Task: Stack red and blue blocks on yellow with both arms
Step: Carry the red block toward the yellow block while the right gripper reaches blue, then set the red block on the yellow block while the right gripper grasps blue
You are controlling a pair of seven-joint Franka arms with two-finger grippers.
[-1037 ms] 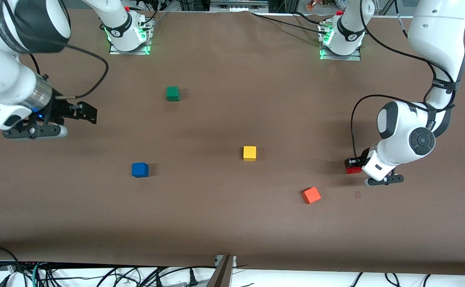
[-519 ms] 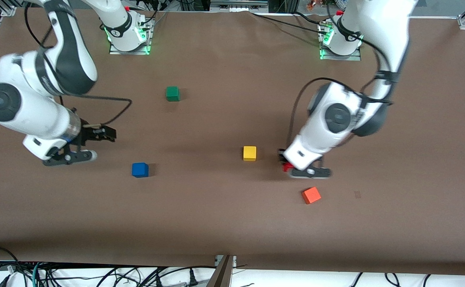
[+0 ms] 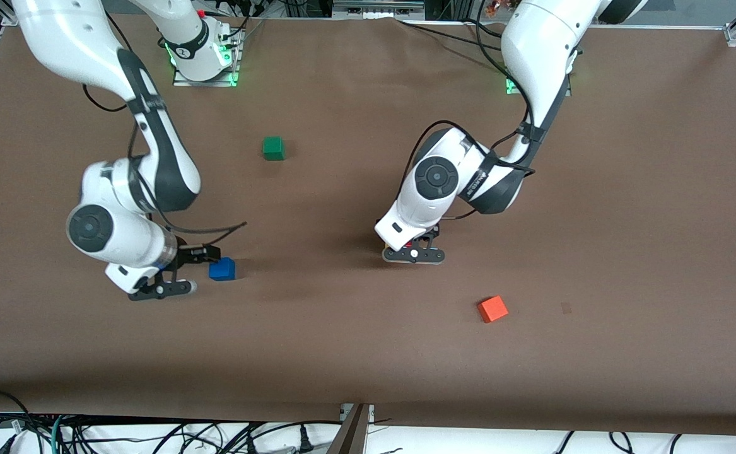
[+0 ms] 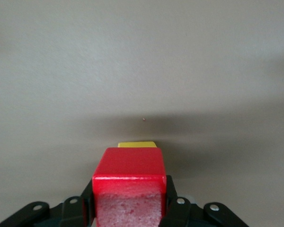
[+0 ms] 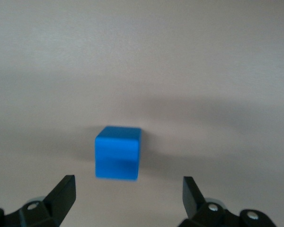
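Observation:
My right gripper would miss the blue block if it closed now, as its fingers stop short. It needs to first move down about 5 cm toward the block.
My left gripper [image 3: 413, 250] is shut on the deep red block [image 4: 128, 175] and holds it just over the yellow cube [image 4: 137, 144], of which only a thin edge shows past the red block. In the front view the left hand hides both cubes. The blue block [image 3: 222, 269] sits on the table toward the right arm's end. My right gripper [image 3: 205, 255] is open and empty, low beside the blue block. In the right wrist view the blue block [image 5: 118, 152] lies just ahead of the open fingertips [image 5: 66, 189], not between them.
A green cube [image 3: 273, 148] sits farther from the front camera, toward the robot bases. A lighter orange-red cube [image 3: 492, 309] lies nearer the camera than the left gripper. The brown table [image 3: 368, 353] ends at its front edge with cables below.
My left arm swung from its end of the table to over the yellow cube, carrying the red block. My right arm came in and down beside the blue block.

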